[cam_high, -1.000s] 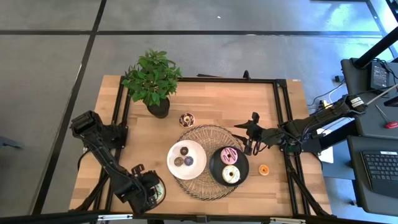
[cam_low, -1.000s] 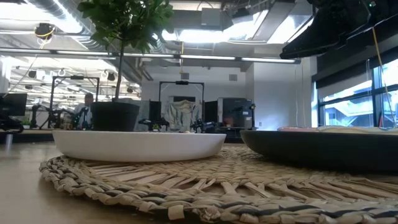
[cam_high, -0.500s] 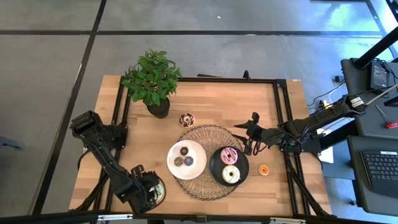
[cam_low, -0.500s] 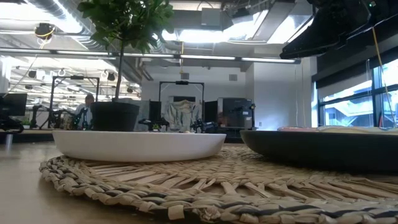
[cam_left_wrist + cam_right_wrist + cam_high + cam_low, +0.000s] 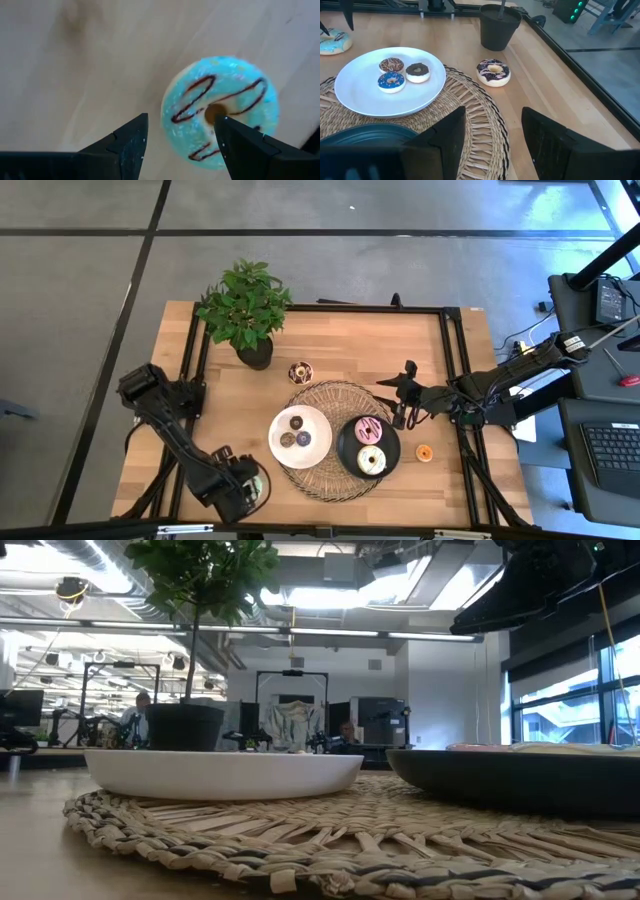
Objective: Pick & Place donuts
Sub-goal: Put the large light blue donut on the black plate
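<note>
I need to place the light blue drizzled donut with the big donuts, so my left gripper should grab it by its iced ring (image 5: 187,122) next.
A light blue donut with chocolate drizzle (image 5: 220,112) lies flat on the wood near the table's near left edge (image 5: 259,485). My left gripper (image 5: 181,121) is open and points down over it, one finger beside the donut and one over its middle. I cannot tell whether it touches. My right gripper (image 5: 492,135) is open and hovers over the mat's far right edge (image 5: 405,408). Three small donuts sit on the white plate (image 5: 282,423). A pink donut (image 5: 370,428) and a cream donut (image 5: 371,461) lie on the black plate. A chocolate-iced donut (image 5: 493,72) and a tiny orange one (image 5: 424,452) rest on the table.
Both plates stand on a round woven mat (image 5: 330,480) at the table's middle. A potted plant (image 5: 245,310) stands at the far left, close to the chocolate-iced donut. A black frame (image 5: 455,360) runs along the table's sides. Bare wood lies left of the mat.
My left arm has shifted a little toward the table's right, with its gripper staying over the blue donut. The donuts and plates have not moved.
</note>
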### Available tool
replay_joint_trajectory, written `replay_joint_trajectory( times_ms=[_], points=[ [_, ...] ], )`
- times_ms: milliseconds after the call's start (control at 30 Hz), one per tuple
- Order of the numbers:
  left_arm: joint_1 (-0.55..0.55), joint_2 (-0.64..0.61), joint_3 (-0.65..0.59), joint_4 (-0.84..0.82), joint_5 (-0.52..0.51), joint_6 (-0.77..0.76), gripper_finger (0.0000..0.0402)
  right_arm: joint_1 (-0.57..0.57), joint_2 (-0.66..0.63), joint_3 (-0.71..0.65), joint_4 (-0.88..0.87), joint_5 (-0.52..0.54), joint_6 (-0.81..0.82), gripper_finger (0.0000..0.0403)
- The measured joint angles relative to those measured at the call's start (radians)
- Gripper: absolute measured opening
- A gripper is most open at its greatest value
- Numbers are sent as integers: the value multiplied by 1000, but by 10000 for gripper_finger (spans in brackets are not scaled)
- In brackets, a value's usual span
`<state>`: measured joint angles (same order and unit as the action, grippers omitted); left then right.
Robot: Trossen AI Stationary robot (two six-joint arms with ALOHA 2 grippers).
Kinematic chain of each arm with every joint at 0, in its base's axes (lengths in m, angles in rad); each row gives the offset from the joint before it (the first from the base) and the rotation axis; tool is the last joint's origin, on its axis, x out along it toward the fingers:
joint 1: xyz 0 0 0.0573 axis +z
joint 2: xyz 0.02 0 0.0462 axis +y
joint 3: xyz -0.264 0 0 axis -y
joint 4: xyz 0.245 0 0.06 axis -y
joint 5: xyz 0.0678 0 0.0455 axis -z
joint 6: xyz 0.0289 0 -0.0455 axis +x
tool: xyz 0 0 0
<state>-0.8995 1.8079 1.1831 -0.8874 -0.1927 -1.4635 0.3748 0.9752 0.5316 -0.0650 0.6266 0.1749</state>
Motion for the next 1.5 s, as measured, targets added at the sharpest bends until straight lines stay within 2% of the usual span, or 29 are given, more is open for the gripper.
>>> replay_joint_trajectory(
  times_ms=[267,467,867,1167,1333,1500],
  points=[
    [27,43,0,-2,57,1,220,0,0,0,0,0,0,195],
    [32,44,0,-2,52,6,214,0,0,0,0,0,0,195],
    [32,40,0,-4,63,71,137,0,0,0,0,0,0,195],
    [51,-2,0,-7,56,67,104,0,0,0,0,0,0,195],
    [92,-9,0,-5,54,159,92,0,0,0,0,0,-2,195],
    [166,-9,3,-4,60,321,85,0,0,0,1,0,-27,195]
  ],
)
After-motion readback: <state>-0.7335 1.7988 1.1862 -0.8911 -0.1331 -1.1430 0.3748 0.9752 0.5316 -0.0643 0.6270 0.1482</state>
